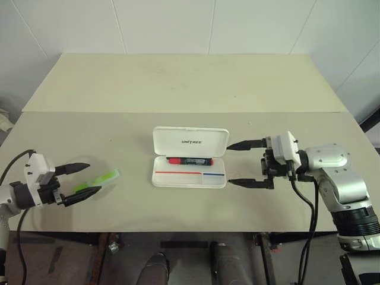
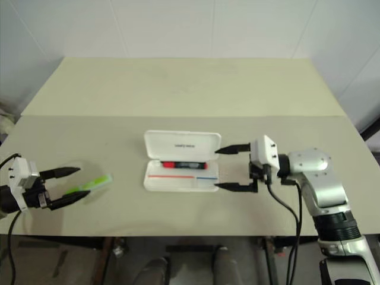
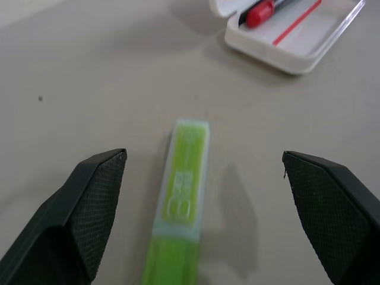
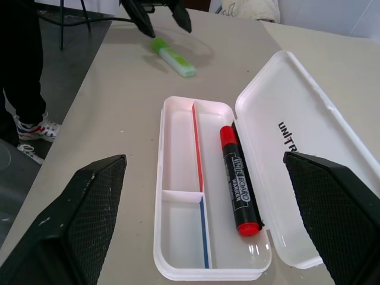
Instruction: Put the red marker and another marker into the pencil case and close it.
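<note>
My left gripper would miss the lime-green highlighter now, as a finger's shadow lies apart beside it, so I need to lower its fingers before closing on it.
The white pencil case lies open mid-table, its lid folded back. The red marker rests inside it, in the long compartment beside the hinge, also seen in the right wrist view. The other marker, a lime-green highlighter, lies on the table to the left of the case. My left gripper is open, one finger on each side of the highlighter's near end, not touching it. My right gripper stands open just right of the case, holding nothing.
A second table abuts the far side of the work table. A person's legs and shoe stand on the floor beyond the table's left end. The front edge runs close below both grippers.
</note>
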